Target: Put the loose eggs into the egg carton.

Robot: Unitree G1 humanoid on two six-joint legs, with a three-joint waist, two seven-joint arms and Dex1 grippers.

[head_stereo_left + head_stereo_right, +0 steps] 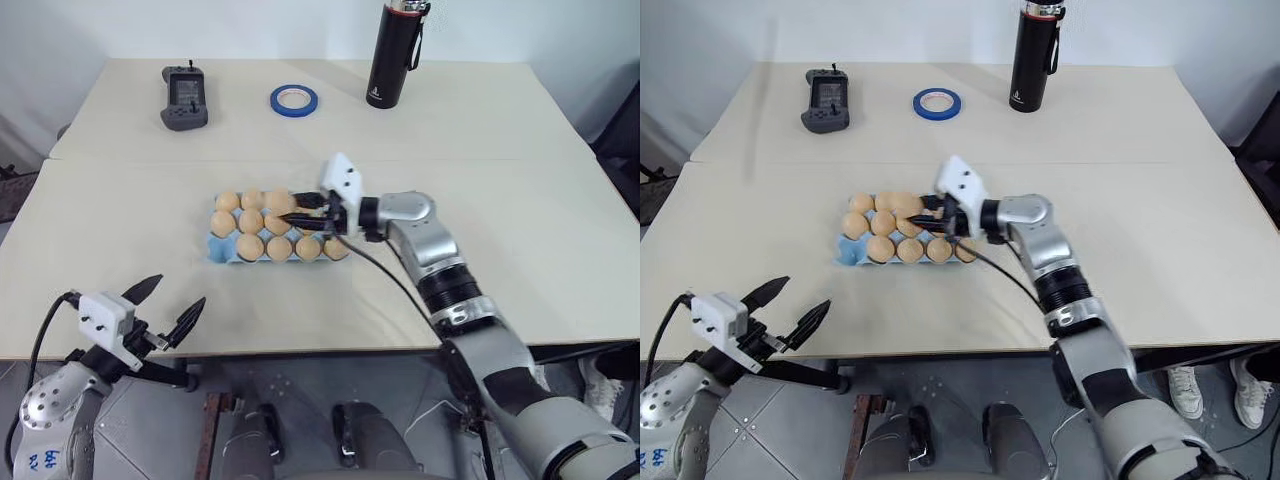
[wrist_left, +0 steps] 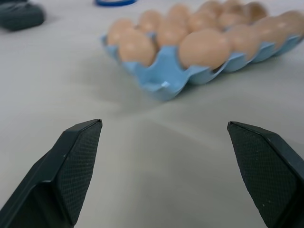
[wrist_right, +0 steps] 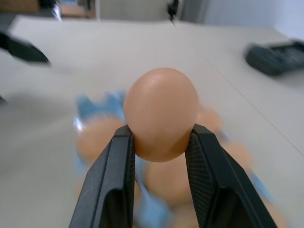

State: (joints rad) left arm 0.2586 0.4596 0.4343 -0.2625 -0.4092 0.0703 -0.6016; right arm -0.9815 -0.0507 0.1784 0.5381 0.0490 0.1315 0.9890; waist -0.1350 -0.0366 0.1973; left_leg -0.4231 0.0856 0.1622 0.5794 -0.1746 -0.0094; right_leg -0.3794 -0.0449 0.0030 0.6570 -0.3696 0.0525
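Observation:
The egg is above the seated eggs, so my right gripper should hold it and move about 7 cm across, toward the bare blue cup, and about 3 cm down before letting go.
The light blue egg carton lies in the middle of the table, with several pale tan eggs sitting in its cups. My right gripper reaches in from the right and hovers over the carton's right half. It is shut on one loose egg, which is pinched between the two black fingers. My left gripper is at the table's front edge, left of and nearer than the carton. It stands open with nothing between its fingers.
At the back of the table are a dark handheld controller on the left, a blue tape ring in the middle and a tall black bottle on the right. Bare tabletop surrounds the carton.

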